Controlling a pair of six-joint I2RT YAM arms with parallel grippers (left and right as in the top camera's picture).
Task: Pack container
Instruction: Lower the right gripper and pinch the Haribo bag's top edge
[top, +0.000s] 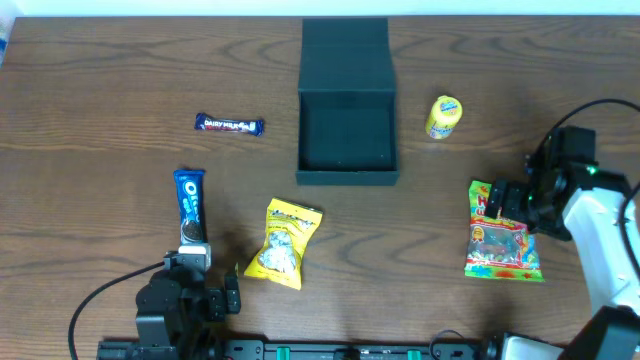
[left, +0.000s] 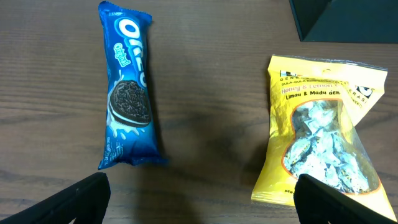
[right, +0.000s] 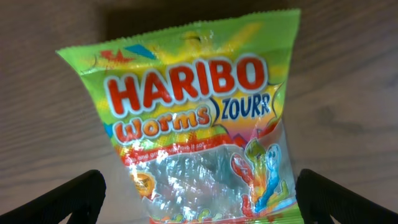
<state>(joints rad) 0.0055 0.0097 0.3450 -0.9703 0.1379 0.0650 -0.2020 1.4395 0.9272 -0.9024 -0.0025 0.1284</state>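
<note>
I should lower my right gripper before I close it on the Haribo bag. My fingers are above the bag's top and would miss the bag if I closed now.
The container (top: 347, 150) is a dark teal square box at the back middle of the table, its lid flap (top: 345, 48) folded open behind it; a corner of the container (left: 342, 18) shows in the left wrist view. My right gripper (top: 508, 205) (right: 202, 196) hangs open over a Haribo worms bag (top: 503, 243) (right: 199, 118), its fingers either side of the bag's lower half, not touching. My left gripper (top: 212, 280) (left: 201, 196) is open and empty above bare wood, between an Oreo pack (top: 190, 205) (left: 126, 93) and a yellow honey-lemon candy bag (top: 284, 243) (left: 323, 130).
A Dairy Milk bar (top: 229, 124) lies left of the box. A small yellow tub (top: 443, 116) stands to its right. The wooden table (top: 100, 90) stretches around them, and cables trail near both arm bases at the front edge.
</note>
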